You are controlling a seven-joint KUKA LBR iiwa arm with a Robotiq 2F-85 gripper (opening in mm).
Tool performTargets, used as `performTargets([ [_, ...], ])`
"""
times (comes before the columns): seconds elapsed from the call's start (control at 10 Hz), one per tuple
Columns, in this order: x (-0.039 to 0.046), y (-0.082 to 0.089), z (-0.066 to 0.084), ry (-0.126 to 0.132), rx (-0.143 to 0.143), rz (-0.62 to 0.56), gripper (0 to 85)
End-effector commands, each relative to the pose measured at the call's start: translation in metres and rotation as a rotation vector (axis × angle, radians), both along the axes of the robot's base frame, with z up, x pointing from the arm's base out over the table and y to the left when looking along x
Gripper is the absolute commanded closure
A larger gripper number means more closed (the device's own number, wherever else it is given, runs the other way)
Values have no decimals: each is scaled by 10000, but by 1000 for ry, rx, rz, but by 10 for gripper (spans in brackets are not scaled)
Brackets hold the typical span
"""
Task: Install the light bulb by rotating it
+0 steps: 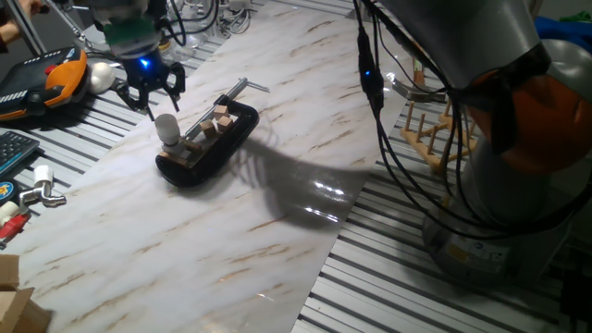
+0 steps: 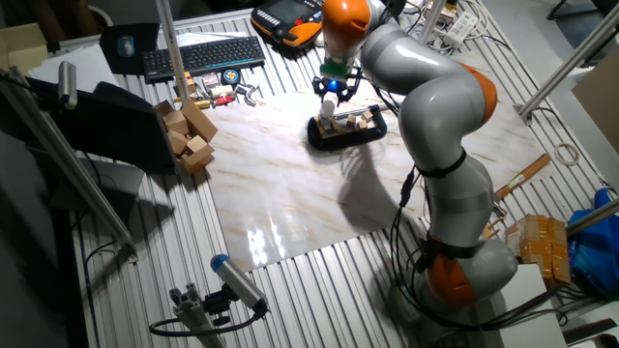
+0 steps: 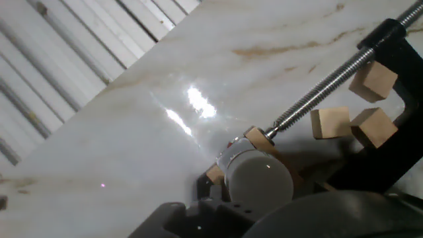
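My gripper pinches the light bulb by its frosted round globe [image 1: 166,127] next, to twist the light bulb into the clamped socket [image 1: 171,148].
The light bulb [image 1: 166,127], a small frosted white globe, stands upright at the left end of a black clamp fixture [image 1: 231,139] on the marble board. My gripper [image 1: 150,95] hovers just above and slightly left of the bulb, fingers spread open and not touching it. In the other fixed view the gripper [image 2: 332,89] is right over the bulb [image 2: 329,108]. The hand view looks down on the bulb [image 3: 259,178] and its grey base [image 3: 231,156], beside a threaded rod [image 3: 317,89] and wooden blocks [image 3: 330,122].
An orange and black pendant [image 1: 51,79] and a white egg-shaped ball [image 1: 100,76] lie behind the gripper. A wooden rack [image 1: 435,125] stands at the board's right edge. Cardboard boxes [image 2: 189,135], a keyboard [image 2: 203,55] and small metal parts [image 1: 42,194] lie off the board.
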State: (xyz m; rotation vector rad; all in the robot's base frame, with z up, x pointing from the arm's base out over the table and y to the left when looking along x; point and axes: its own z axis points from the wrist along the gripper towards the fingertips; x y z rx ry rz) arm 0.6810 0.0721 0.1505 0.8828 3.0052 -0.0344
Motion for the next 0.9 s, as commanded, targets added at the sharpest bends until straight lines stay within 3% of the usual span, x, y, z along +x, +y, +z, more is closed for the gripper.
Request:
performTargets([
  [0.0, -5, -5, 6, -25, -6, 343, 340],
  [0.1, -3, -5, -11, -15, -3, 373, 510],
  [0.3, -5, -2, -11, -4, -1, 402, 510],
  [0.4, 0, 0, -10, -1, -12, 416, 510],
  [0.5, 4, -2, -9, 4, -41, 433, 510],
  [0.7, 8, 6, -19, -12, -40, 441, 510],
  [0.8, 8, 5, -19, -17, -19, 441, 510],
])
